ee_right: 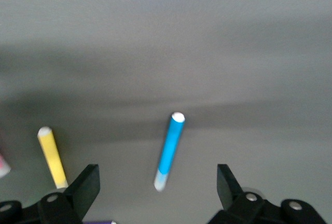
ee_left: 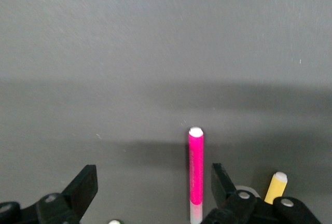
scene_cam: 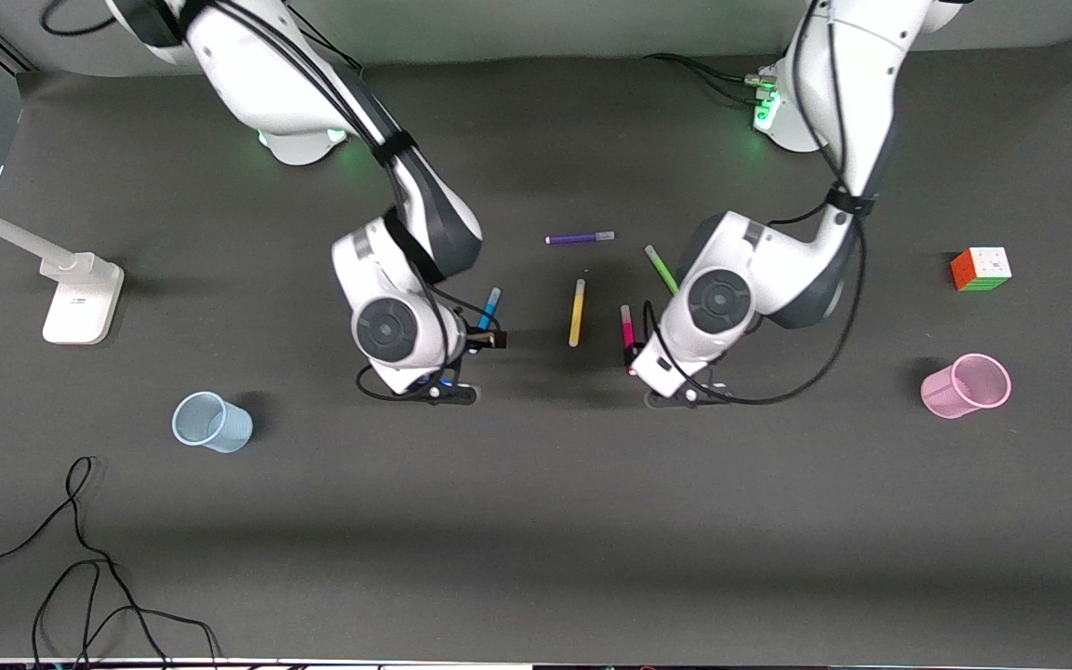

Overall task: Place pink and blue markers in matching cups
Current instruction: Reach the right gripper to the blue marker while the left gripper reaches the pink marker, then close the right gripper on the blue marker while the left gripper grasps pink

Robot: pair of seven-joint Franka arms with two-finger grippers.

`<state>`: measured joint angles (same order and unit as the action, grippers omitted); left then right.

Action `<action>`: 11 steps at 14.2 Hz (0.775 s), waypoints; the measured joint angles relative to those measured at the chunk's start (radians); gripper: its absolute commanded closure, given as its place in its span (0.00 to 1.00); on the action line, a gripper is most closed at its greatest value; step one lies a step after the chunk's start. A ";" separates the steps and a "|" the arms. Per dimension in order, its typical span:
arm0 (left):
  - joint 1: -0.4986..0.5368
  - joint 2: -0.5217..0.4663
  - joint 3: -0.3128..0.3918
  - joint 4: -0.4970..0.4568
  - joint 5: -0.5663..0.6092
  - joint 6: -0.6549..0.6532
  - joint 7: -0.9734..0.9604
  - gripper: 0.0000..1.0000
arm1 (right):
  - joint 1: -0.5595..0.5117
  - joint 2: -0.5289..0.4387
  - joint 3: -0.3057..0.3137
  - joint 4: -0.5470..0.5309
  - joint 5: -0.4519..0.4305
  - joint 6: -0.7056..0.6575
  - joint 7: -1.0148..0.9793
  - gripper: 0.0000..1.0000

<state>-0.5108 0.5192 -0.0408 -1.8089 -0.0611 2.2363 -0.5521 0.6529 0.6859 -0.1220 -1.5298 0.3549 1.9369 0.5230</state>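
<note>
My left gripper should next grab the pink marker by its body (ee_left: 196, 192) beside its pale cap, to put it in the pink cup.
The sky-blue marker (scene_cam: 491, 305) lies on the dark mat, its lower end hidden under my right gripper (scene_cam: 485, 340). In the right wrist view the blue marker (ee_right: 170, 151) lies between the open, empty fingers of the right gripper (ee_right: 155, 182), untouched. The pink marker (scene_cam: 627, 330) lies beside my left gripper (scene_cam: 638, 358). In the left wrist view the pink marker (ee_left: 195, 172) lies between the open fingers of the left gripper (ee_left: 154, 185), close to one finger (ee_left: 222, 182). The pale blue cup (scene_cam: 211, 422) stands toward the right arm's end, the pink cup (scene_cam: 966, 384) toward the left arm's end.
A yellow pen (scene_cam: 577, 312) lies between the two markers; it shows in both wrist views (ee_left: 276, 186) (ee_right: 52, 156). A purple pen (scene_cam: 580, 238) and a green pen (scene_cam: 661, 268) lie nearer the bases. A colour cube (scene_cam: 981, 268), a white lamp base (scene_cam: 80, 298) and loose cables (scene_cam: 80, 558) sit at the edges.
</note>
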 measured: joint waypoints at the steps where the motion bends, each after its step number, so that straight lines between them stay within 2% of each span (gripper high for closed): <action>1: -0.016 0.000 -0.001 -0.010 -0.006 0.005 -0.003 0.03 | -0.006 0.032 -0.005 0.001 0.032 0.007 0.000 0.00; 2: -0.032 -0.001 -0.001 -0.017 -0.010 0.005 -0.007 0.05 | -0.018 0.057 -0.007 0.001 0.056 0.007 0.000 0.00; 4: -0.062 -0.001 -0.001 -0.035 -0.012 0.005 -0.013 0.14 | -0.042 0.092 -0.008 0.001 0.080 0.001 -0.001 0.00; 6: -0.087 -0.002 -0.001 -0.065 -0.012 0.024 -0.015 0.15 | -0.050 0.107 -0.008 0.002 0.093 -0.010 -0.001 0.00; 9: -0.115 -0.004 -0.001 -0.155 -0.012 0.187 -0.015 0.14 | -0.045 0.122 -0.007 0.002 0.121 -0.011 -0.001 0.00; 11: -0.123 0.001 -0.001 -0.212 -0.012 0.302 -0.015 0.14 | -0.041 0.129 -0.006 0.002 0.124 -0.013 -0.001 0.06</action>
<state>-0.6339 0.5204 -0.0422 -2.0212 -0.0736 2.5383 -0.5676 0.6116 0.8150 -0.1282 -1.5282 0.4788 1.9236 0.5225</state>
